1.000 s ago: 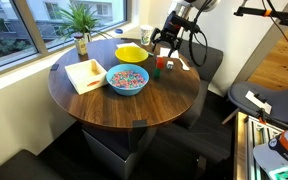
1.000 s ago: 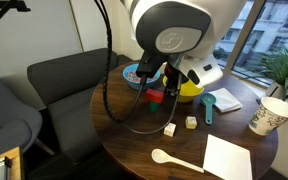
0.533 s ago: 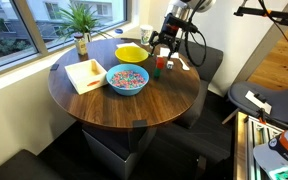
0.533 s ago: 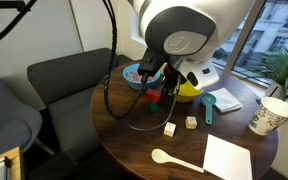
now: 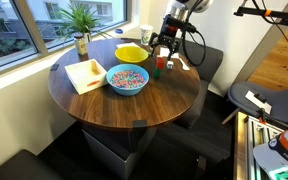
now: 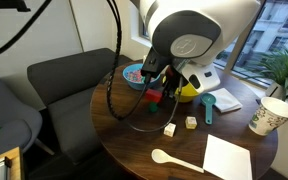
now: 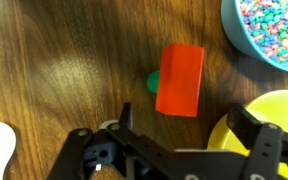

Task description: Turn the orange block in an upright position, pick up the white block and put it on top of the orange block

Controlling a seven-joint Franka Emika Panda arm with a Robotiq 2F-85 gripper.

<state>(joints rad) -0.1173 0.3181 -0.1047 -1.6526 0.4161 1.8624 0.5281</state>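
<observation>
The robot's gripper should next grab the orange block (image 5: 159, 64) near its closer end, with the fingers across its long sides, so the block's far end stays free to stand upright.
The red block (image 7: 179, 80) lies just ahead of my open gripper (image 7: 184, 125) in the wrist view, with a small green block (image 7: 153, 80) underneath it, showing at its left side. Nothing sits between the fingers (image 7: 247, 124). In the first exterior view the red block (image 5: 159, 64) (image 6: 154, 97) sits under the gripper (image 5: 162, 46), where it looks taller than wide. The white block (image 6: 170, 129) rests on the table nearer the edge, beside a pale cube (image 6: 191, 122), apart from the gripper.
A blue bowl (image 7: 269, 30) (image 5: 127, 79) of coloured bits and a yellow bowl (image 7: 246, 128) (image 5: 132, 53) flank the red block. A white spoon (image 6: 174, 158), white sheet (image 6: 229, 157), blue scoop (image 6: 209, 105), white cup (image 6: 271, 115), pale tray (image 5: 86, 74) and plant (image 5: 81, 20) share the round table.
The arm has shifted only slightly above the red block. The jaws stay open and the blocks have not moved.
</observation>
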